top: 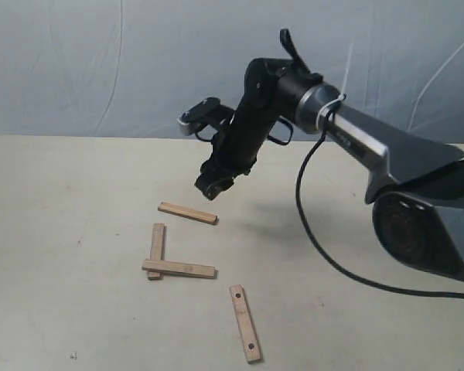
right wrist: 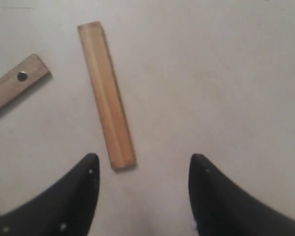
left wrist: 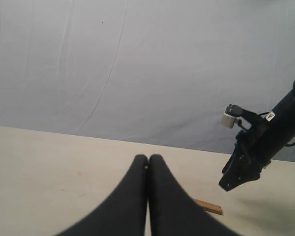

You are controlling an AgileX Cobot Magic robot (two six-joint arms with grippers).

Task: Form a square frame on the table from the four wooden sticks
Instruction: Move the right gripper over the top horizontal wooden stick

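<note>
I should grab the back slat with my right gripper near its middle, so that both of the back slat's ends [top: 203, 216] stay free to span the frame.
Four wooden slats lie on the pale table [top: 77, 201]. One slat [top: 187, 212] lies alone farthest back. Two more form an L: an upright slat [top: 156, 246] with a crosswise slat [top: 179, 269] over its near end. A fourth slat [top: 245, 322] with dark holes lies nearest the front. My right gripper [top: 212, 188] hovers open just above the back slat's right end. In the right wrist view that slat [right wrist: 106, 96] lies ahead of the open gripper [right wrist: 143, 160], nothing between the fingers. The left gripper [left wrist: 148, 158] is shut and empty, out of the exterior view.
A blue-grey cloth backdrop [top: 100, 62] rises behind the table. The right arm's black cable [top: 317, 247] trails over the table towards its base [top: 429, 232] at the right edge. A holed slat end [right wrist: 17, 81] shows in the right wrist view.
</note>
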